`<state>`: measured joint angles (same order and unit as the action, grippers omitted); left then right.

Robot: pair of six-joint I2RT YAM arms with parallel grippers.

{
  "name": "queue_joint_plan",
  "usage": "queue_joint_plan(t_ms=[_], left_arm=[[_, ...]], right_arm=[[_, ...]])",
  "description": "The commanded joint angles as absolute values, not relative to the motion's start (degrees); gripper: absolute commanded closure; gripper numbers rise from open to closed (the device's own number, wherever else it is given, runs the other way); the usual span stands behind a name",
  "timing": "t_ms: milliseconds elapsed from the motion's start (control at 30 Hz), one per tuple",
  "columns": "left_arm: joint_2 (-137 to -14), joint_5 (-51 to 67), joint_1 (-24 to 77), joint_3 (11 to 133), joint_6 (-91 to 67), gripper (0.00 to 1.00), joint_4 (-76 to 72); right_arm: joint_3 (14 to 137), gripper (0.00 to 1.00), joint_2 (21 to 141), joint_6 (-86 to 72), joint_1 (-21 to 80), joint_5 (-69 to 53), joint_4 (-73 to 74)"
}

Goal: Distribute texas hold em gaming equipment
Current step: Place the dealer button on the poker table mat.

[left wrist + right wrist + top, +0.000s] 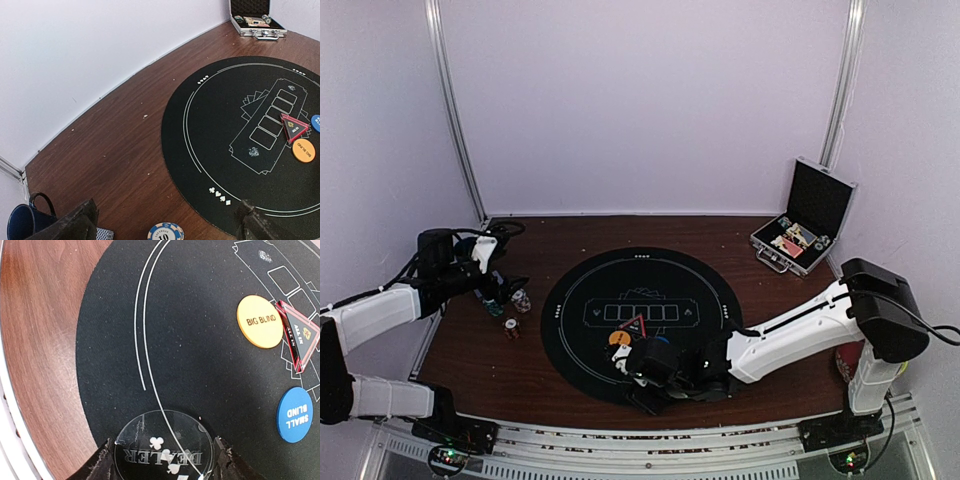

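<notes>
The mat's suit marks show through the low DEALER disc, and the disc would end flat on the mat's near side, so it is time for my right gripper to open now.
My right gripper [163, 461] is low over the near side of the black round mat [190, 365], shut on a clear round DEALER disc [162, 446]; its fingers [100, 466] press the disc's two edges. Beyond it on the mat lie the orange BIG BLIND disc [259, 321], the blue SMALL BLIND disc [295, 414] and the red triangle marker [298, 335]. My left gripper [165, 221] stands open over the wood left of the mat, above a blue-and-white poker chip [165, 232]. A grey-backed card corner [104, 235] shows by its left finger. From above, the right gripper [635, 365] is at the mat's front.
The open silver-edged black case [805, 230] with chips and cards stands at the back right. A dark blue mug [22, 222] sits by my left gripper. Small chip stacks [515, 312] lie left of the mat [640, 290]. Something red [842, 360] shows behind the right arm.
</notes>
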<state>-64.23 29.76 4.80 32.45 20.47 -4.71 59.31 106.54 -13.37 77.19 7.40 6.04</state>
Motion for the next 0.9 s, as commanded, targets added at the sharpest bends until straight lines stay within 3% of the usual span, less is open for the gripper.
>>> queue_joint_plan(t_ms=[0,167,333,533,867], left_arm=[[-64.12,29.78,4.3,32.0,20.21,0.02,-7.74],[-64.14,29.71,4.26,32.04,20.21,0.02,-7.8],[-64.23,29.7,4.27,31.99,20.21,0.02,-7.83],[-64.25,29.55,4.23,32.04,20.21,0.02,-7.89],[-63.39,29.23,4.22,31.94,20.13,0.02,-7.66]], right_arm=[[58.98,0.49,106.1,-12.73,77.49,8.15,6.88],[59.04,0.46,106.37,-12.48,77.48,8.19,7.49],[59.88,0.32,107.71,-12.13,77.45,8.58,8.57],[59.43,0.0,105.09,-13.52,77.47,11.19,9.05],[60.27,0.0,97.85,-21.66,73.33,20.6,11.4]])
